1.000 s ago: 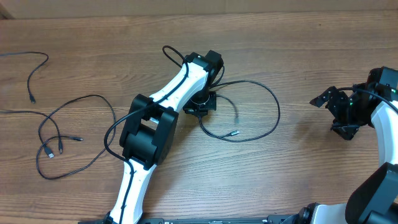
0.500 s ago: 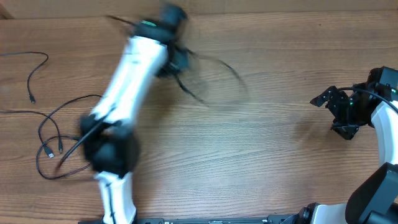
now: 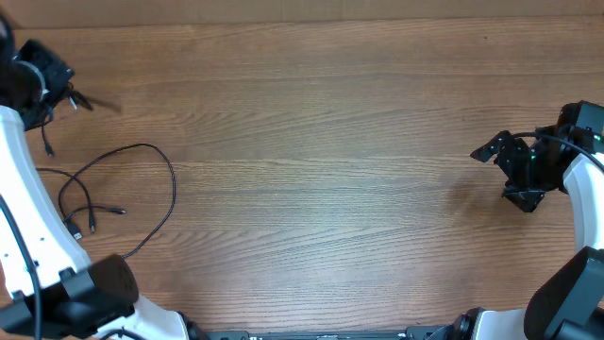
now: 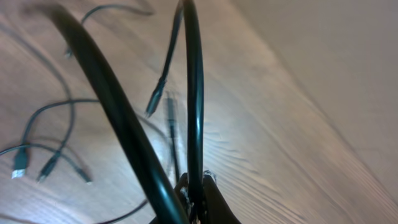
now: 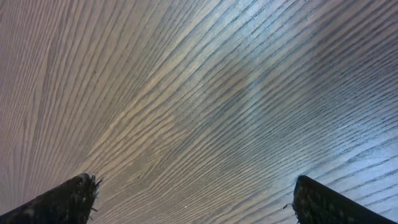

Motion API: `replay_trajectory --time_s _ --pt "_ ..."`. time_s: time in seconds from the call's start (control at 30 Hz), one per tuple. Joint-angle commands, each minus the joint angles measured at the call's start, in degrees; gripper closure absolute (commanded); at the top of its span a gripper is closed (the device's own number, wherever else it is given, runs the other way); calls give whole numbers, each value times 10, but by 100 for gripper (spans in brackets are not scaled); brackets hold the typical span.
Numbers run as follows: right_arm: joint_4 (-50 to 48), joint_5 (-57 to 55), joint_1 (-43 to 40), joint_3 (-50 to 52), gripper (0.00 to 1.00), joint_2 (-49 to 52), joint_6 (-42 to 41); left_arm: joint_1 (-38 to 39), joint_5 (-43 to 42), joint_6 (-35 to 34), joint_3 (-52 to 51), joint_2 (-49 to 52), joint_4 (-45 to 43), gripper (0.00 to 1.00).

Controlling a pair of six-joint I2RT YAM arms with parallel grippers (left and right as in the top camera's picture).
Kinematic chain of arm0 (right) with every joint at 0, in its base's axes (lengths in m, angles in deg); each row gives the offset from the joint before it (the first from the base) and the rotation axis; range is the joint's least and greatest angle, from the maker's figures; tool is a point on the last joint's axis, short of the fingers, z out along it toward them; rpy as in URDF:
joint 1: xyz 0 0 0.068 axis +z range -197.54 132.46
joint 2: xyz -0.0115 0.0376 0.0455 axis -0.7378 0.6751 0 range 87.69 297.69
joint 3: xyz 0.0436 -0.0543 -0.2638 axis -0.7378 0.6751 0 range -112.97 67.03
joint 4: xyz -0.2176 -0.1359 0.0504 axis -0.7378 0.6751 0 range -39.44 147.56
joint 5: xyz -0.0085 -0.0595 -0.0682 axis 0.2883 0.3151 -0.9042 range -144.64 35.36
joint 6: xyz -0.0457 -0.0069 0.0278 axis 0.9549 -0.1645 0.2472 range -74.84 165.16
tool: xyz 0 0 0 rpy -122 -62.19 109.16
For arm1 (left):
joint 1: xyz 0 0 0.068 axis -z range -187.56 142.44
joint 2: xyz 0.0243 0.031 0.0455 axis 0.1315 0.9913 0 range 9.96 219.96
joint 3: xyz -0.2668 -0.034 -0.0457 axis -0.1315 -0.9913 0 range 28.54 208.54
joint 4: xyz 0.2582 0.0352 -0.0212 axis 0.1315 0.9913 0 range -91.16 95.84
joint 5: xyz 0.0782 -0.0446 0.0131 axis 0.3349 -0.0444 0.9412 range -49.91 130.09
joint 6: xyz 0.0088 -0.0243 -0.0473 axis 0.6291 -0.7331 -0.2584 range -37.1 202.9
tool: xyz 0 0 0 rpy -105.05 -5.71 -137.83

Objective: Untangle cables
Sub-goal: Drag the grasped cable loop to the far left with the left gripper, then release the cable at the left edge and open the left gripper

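My left gripper needs to move the black cable about 6 cm outward and lower it about 4 cm before releasing it, because the black cable's plug end hangs apart from its shadow on the tabletop.
My left gripper is at the far left of the table, near the back edge, shut on a thin black cable. In the left wrist view the jaws pinch this held cable, which rises in a tall loop in front of the camera. More cables lie looped on the wood at the left, with small plug ends below the held loop. My right gripper hovers at the far right, open. The right wrist view shows only bare wood between its fingers.
The left arm's white link runs along the table's left edge beside the lying cables. The wooden tabletop stretches between the two arms. The right arm's body stands at the right edge.
The left arm has swung fast from the table's middle to the far left, carrying the gripped cable with it. The large loop has left the middle. The right arm has not moved.
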Motion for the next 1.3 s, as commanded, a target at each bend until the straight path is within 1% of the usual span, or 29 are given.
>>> replay_trajectory --time_s 0.0,0.07,0.2,0.33,0.4,0.43,0.47,0.5,0.53,0.63,0.93,1.13,1.2,1.23,1.27 --pt "0 -1 -1 -17 0 2 2 -17 -6 20 -3 21 -1 96" --pt "1 -2 -1 -17 0 2 2 -20 4 23 -3 31 -3 96" --pt "1 -2 -1 -17 0 2 2 -16 -5 26 -3 54 -16 96" --pt "0 -2 -1 -17 0 2 2 -3 -16 26 -3 70 -75 96" --pt "1 -2 -1 -17 0 2 2 6 -14 39 -3 78 -116 96" --pt "1 -2 -1 -17 0 2 2 9 -13 49 -3 82 -134 89" --pt "1 -2 -1 -17 0 2 2 12 -13 62 -3 88 -150 69" --pt "1 -2 -1 -17 0 2 2 15 -8 76 -3 94 -165 39" --pt "1 -2 -1 -17 0 2 2 18 7 81 -3 99 -173 0" --pt "1 -2 -1 -17 0 2 2 18 45 80 -3 114 -174 0" --pt "-1 -1 -1 -17 0 2 2 20 40 80 -3 102 -130 1" --pt "13 6 8 -17 0 2 2 37 40 80 -3 43 -108 0" --pt "25 8 19 -17 0 0 6 48 31 80 -3 11 -88 0" --pt "33 7 27 -18 1 -3 11 54 25 80 -3 -5 -75 0" --pt "37 7 35 -18 3 -7 17 62 21 80 -3 -25 -60 0"
